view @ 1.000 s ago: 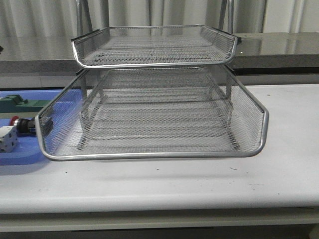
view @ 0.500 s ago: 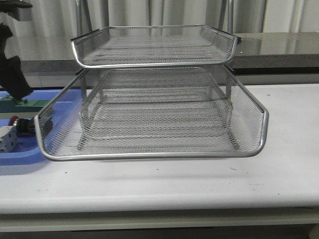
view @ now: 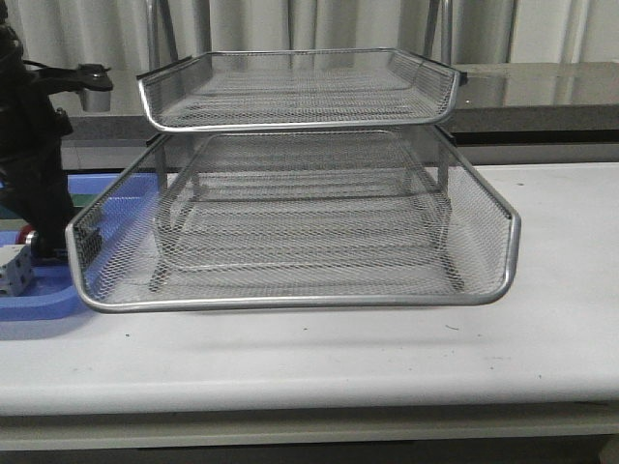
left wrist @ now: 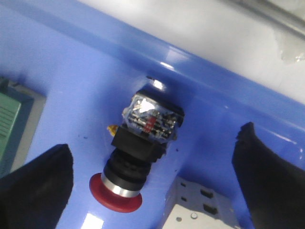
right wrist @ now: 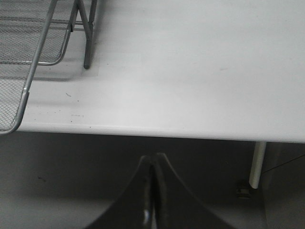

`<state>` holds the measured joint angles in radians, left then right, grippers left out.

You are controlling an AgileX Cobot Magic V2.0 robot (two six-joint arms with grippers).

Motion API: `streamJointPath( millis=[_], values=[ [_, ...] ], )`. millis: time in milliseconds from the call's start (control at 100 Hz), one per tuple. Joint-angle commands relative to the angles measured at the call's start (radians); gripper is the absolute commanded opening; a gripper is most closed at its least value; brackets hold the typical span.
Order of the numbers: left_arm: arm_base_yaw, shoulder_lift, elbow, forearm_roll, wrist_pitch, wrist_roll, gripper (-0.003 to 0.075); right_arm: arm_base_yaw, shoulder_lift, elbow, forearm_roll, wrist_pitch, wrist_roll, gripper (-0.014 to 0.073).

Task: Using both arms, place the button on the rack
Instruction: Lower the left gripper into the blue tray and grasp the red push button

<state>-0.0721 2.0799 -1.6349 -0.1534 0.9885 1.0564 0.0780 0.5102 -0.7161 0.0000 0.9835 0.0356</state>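
The fingers of my left gripper stop above the button's black body (left wrist: 138, 143) in the left wrist view. They need to go lower before closing on it.
The button (left wrist: 138, 148), with red head, silver collar and black body with a clear end, lies on its side in the blue tray (left wrist: 71, 71). My left gripper (left wrist: 156, 138) is open just above it, with one black finger (left wrist: 40, 183) on each side of it and neither touching. In the front view only the button's red head (view: 29, 235) shows, under my left arm (view: 34, 164). The silver wire-mesh rack (view: 290, 290) stands mid-table with its lower tray slid forward. My right gripper (right wrist: 152, 162) is shut and empty, out past the table's front edge and above table height, right of the rack's corner (right wrist: 28, 76).
A white block with dark holes (left wrist: 205, 207) lies right beside the button's head, and it also shows in the front view (view: 14, 271). A flat green block (left wrist: 12, 124) lies in the tray on the button's other side. The rack's lower tray rim (view: 75, 261) overlaps the blue tray's right end.
My left arm has come into the front view from the upper left and dropped over the blue tray, now covering the green block. The rack and button have not moved.
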Motion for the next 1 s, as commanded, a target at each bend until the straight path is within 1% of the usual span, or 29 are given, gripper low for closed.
streamJointPath(
  millis=[0,410,610,900,940,990],
  values=[
    [-0.003,-0.043,-0.034,0.017,-0.019,0.005,0.0638,0.001,0.004,-0.033,-0.010,-0.052,0.000,-0.0068],
    [-0.005,0.010,-0.035,0.024,-0.054,0.053,0.0638,0.001,0.004,-0.033,-0.010,-0.052,0.000,-0.0068],
    [-0.005,0.039,-0.035,0.024,-0.094,0.053,0.0638,0.001,0.004,-0.033,-0.010,-0.052,0.000,-0.0068],
    [-0.005,0.060,-0.035,0.024,-0.094,0.053,0.0637,0.001,0.004,-0.033,-0.010,-0.051,0.000,-0.0068],
    [-0.005,0.060,-0.035,0.024,-0.094,0.053,0.0625,0.001,0.004,-0.033,-0.010,-0.051,0.000,-0.0068],
    [-0.005,0.060,-0.035,0.024,-0.094,0.053,0.0583,0.001,0.004,-0.033,-0.010,-0.051,0.000,-0.0068]
  ],
)
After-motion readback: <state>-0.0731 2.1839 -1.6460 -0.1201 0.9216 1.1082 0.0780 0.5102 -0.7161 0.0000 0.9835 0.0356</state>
